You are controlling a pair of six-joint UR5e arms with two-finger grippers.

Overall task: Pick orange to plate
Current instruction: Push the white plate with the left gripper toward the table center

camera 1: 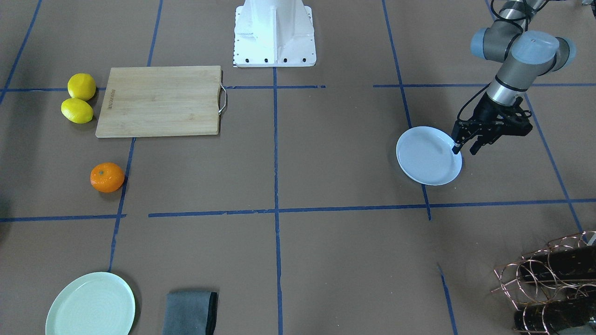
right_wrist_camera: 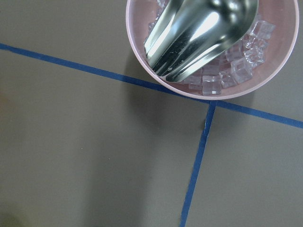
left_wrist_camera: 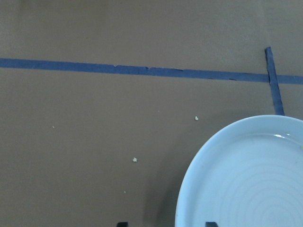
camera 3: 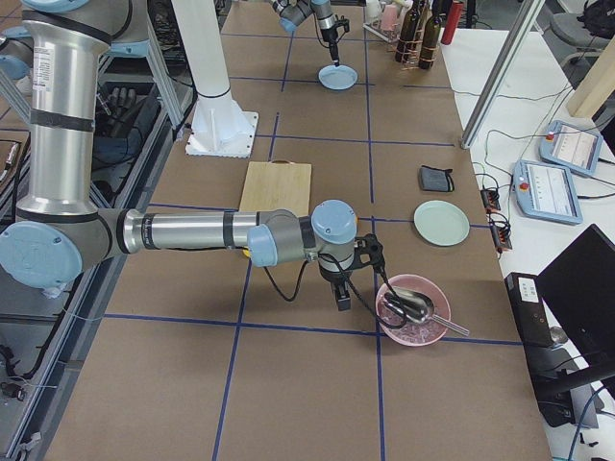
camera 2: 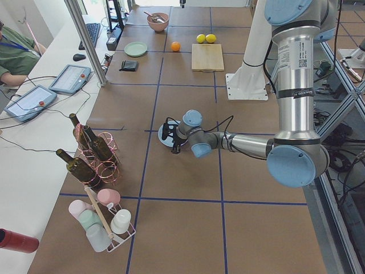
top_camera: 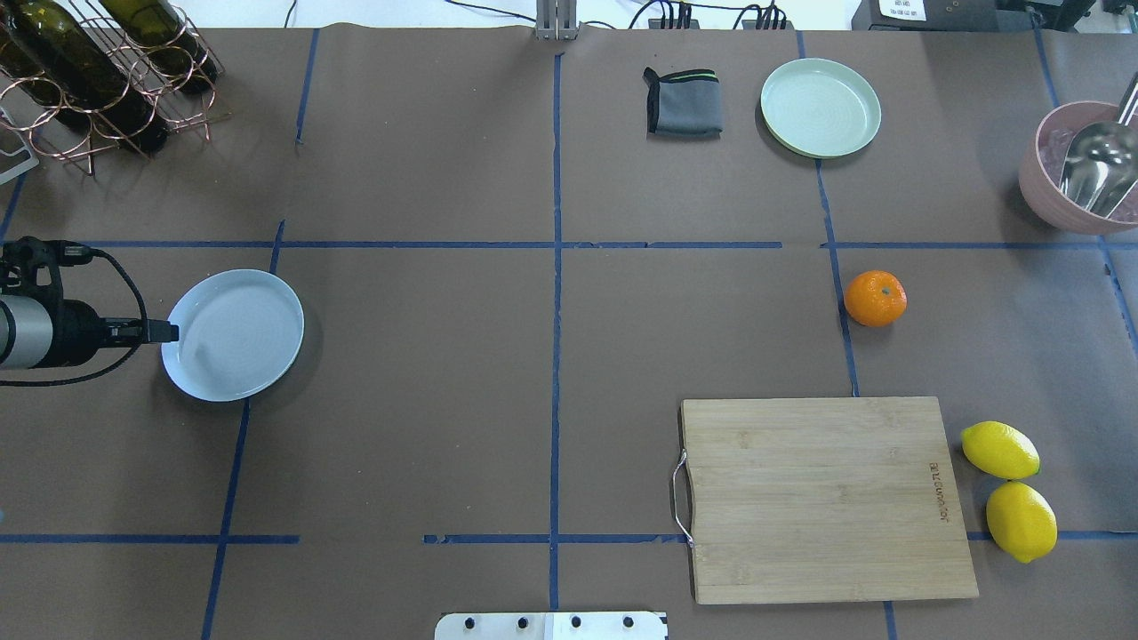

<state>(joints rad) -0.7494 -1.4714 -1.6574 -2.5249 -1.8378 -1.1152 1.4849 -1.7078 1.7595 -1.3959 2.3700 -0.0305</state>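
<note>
The white plate needs to come over for the orange (camera 1: 107, 177). My left gripper will grab the plate by its rim (camera 1: 457, 151) next.
The orange (top_camera: 875, 298) sits alone on the brown table, on the robot's right side, just beyond the cutting board; it also shows as the orange (camera 1: 107, 177). Far from it, on the robot's left side, lies the white plate (top_camera: 233, 334). My left gripper (camera 1: 465, 149) is open and low at that plate's near edge. In the left wrist view the plate (left_wrist_camera: 251, 179) has its rim between the two fingertips. My right gripper (camera 3: 341, 293) hangs beside the pink bowl, seen only from the side, so I cannot tell its state.
A wooden cutting board (top_camera: 822, 498) lies near the robot's right, with two lemons (top_camera: 1000, 450) beside it. A mint-green plate (top_camera: 820, 107) and a grey cloth (top_camera: 683, 102) sit at the far edge. A pink bowl (top_camera: 1036, 182) holds ice and a scoop; a wine rack (top_camera: 98, 71) stands far left.
</note>
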